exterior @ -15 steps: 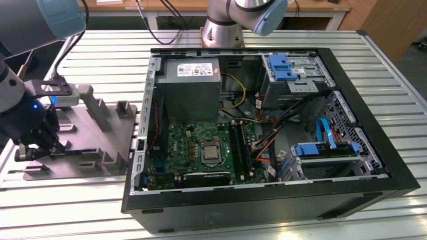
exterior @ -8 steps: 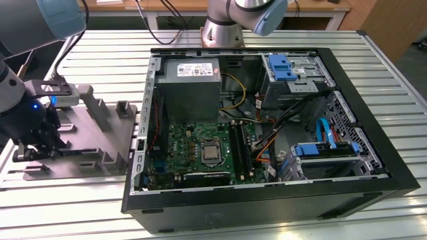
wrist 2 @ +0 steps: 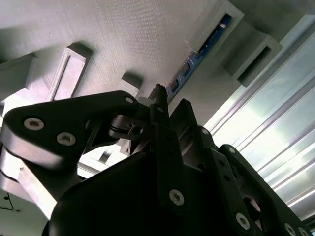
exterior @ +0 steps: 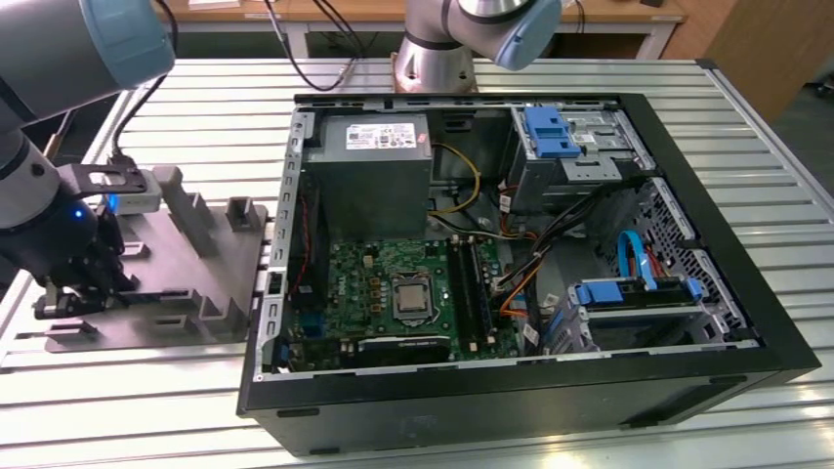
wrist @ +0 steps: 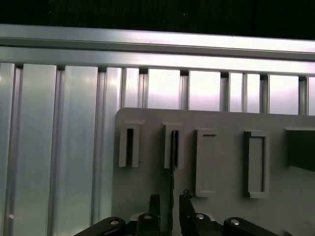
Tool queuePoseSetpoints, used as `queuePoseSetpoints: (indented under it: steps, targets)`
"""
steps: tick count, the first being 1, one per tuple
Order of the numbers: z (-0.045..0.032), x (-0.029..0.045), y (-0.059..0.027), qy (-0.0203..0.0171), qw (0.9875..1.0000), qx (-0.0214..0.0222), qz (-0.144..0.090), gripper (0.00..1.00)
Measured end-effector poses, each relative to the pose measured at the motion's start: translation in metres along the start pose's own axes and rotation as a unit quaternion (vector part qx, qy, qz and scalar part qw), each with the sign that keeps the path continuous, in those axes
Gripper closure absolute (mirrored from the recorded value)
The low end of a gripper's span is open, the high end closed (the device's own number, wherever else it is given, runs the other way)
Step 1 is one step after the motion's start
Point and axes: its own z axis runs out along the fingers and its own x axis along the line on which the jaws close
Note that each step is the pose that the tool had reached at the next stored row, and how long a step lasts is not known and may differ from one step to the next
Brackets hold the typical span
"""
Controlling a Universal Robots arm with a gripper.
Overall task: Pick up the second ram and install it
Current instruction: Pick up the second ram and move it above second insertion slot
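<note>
The gripper grabs the second ram by its middle (wrist: pixel 171 211) next, to install it in the memory slot.
The second ram (wrist: pixel 173 152) is a thin dark stick standing on edge in a slot of the grey fixture (wrist: pixel 221 123). In the second wrist view the ram (wrist 2: pixel 197 54) runs from its slot down toward the fingers. My gripper (wrist: pixel 170 200) is low over the fixture, open, with one finger on each side of the stick and a small gap at both sides. In the exterior view the gripper (exterior: pixel 68 296) hangs over the near end of the fixture (exterior: pixel 183 264), at the exterior view's left.
An open computer case (exterior: pixel 729 322) lies to the exterior view's right of the fixture, with the motherboard (exterior: pixel 404 293) and its memory slots (exterior: pixel 467 288) inside. Upright tabs (exterior: pixel 244 213) stand on the fixture. Everything rests on a ribbed aluminium table (exterior: pixel 782 205).
</note>
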Motion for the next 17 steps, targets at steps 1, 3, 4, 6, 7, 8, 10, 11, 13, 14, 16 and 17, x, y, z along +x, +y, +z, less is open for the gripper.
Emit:
queuePoseSetpoints:
  steps: [1, 3, 4, 6, 7, 8, 10, 11, 13, 14, 16, 17]
  targets:
    - [0.0015, 0.0001, 0.0000, 0.0000, 1.0000, 0.0000, 0.000, 0.70]
    - [0.0019, 0.0001, 0.0001, 0.0001, 1.0000, -0.0002, 0.000, 0.70]
    - [0.0019, 0.0001, 0.0001, 0.0001, 1.0000, -0.0002, 0.000, 0.70]
    - [0.0020, 0.0000, 0.0000, 0.0001, 1.0000, -0.0001, 0.000, 0.70]
    - [0.0020, 0.0000, 0.0000, 0.0000, 1.0000, -0.0001, 0.000, 0.70]
    - [0.0021, 0.0000, 0.0000, 0.0000, 1.0000, -0.0001, 0.000, 0.72]
    - [0.0021, 0.0000, 0.0000, 0.0000, 1.0000, -0.0001, 0.000, 0.78]
    - [0.0021, 0.0000, 0.0000, 0.0000, 1.0000, -0.0001, 0.000, 0.78]
    - [0.0021, 0.0000, 0.0000, 0.0000, 1.0000, -0.0001, 0.000, 0.86]
    - [0.0021, 0.0000, 0.0000, 0.0000, 1.0000, -0.0001, 0.000, 0.86]
    - [0.0021, 0.0000, 0.0000, 0.0000, 1.0000, -0.0001, 0.000, 0.86]
    - [0.0021, 0.0000, 0.0000, 0.0000, 1.0000, -0.0001, 0.000, 0.86]
